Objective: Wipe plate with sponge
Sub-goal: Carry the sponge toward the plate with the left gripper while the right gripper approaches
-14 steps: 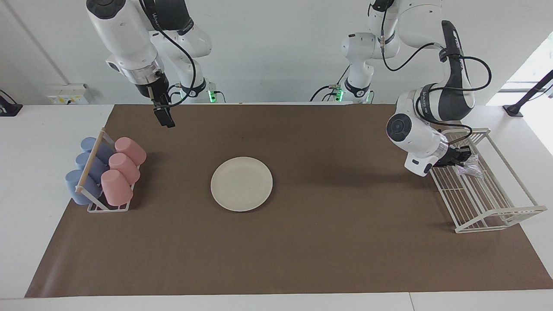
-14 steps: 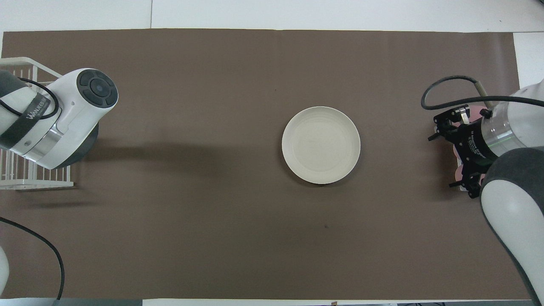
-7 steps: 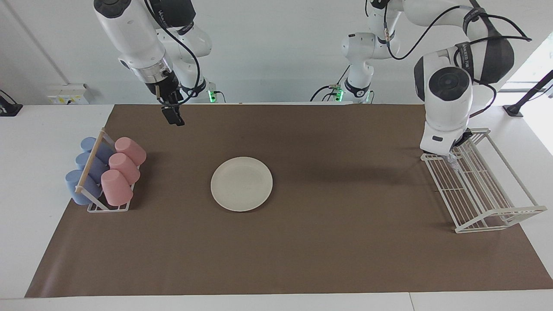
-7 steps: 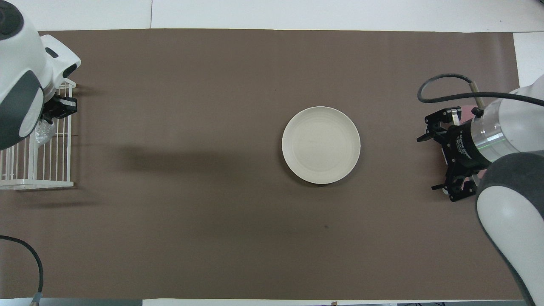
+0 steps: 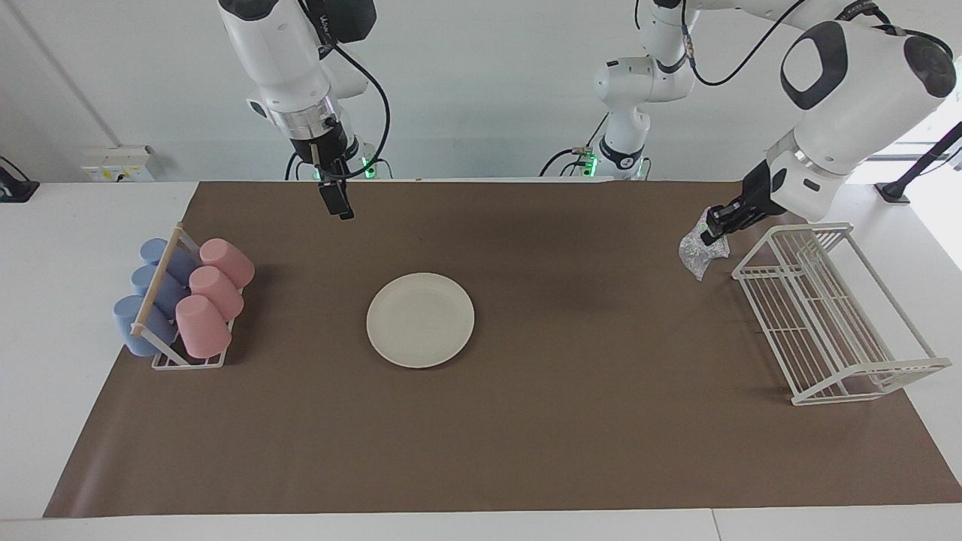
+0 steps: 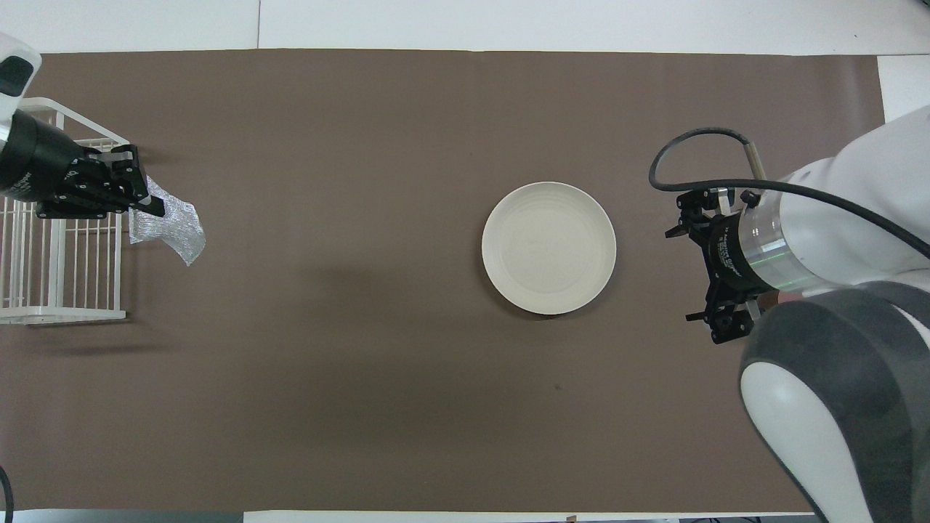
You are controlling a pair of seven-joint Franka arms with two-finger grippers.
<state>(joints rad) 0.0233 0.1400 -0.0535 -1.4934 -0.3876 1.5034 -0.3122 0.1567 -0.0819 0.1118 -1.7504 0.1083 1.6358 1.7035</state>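
I need to wipe the plate [image 6: 548,248] next, so my right gripper should grab the glittery silver sponge by its loose hanging end [image 6: 187,240].
The round cream-white plate [image 5: 420,319] [image 6: 548,248] lies flat in the middle of the brown mat, with nothing on it. My left gripper [image 5: 714,229] [image 6: 149,207] is shut on one edge of the glittery, silvery sponge [image 5: 699,255] [image 6: 168,229]. The sponge hangs in the air over the mat, just beside the wire rack. My right gripper [image 5: 336,201] [image 6: 690,270] is raised over the mat beside the plate, toward the right arm's end. Its fingers stand wide apart in the overhead view, with nothing between them.
A white wire rack [image 5: 834,315] [image 6: 58,261] stands at the left arm's end of the mat [image 5: 526,436]. At the right arm's end, a small rack [image 5: 180,300] holds several pink and blue cups lying on their sides.
My left gripper has lifted the sponge out of the wire rack and carried it over the mat's edge. My right gripper has shifted from over the cup rack toward the plate.
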